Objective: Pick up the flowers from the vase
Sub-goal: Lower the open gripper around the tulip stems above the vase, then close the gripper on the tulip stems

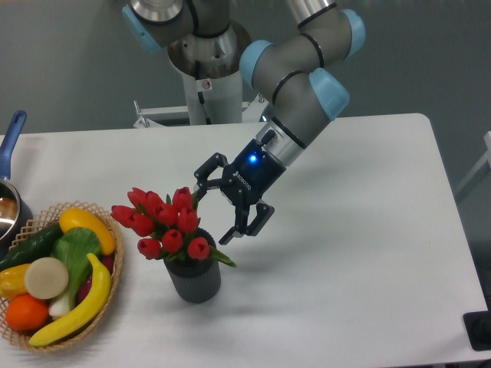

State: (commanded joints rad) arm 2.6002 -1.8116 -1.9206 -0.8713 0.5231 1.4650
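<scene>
Next, my gripper takes hold of the flowers' stems just below the red buds, to lift the flowers (164, 222) out of the vase (195, 279).
The flowers (164, 222), a bunch of red tulip buds with green leaves, stand in the vase (195, 279), a small dark grey ribbed cylinder on the white table. The bunch leans to the left and is wider than the vase. My gripper (219, 211) hangs just right of and slightly above the flowers, tilted down to the left. It is open, with one finger near the top right bud and the other lower, beside the vase mouth. It holds nothing.
A woven wicker basket (115, 285) of fruit and vegetables sits at the table's front left. A pot with a blue handle (11, 138) is at the left edge. The table's front edge runs well below the vase.
</scene>
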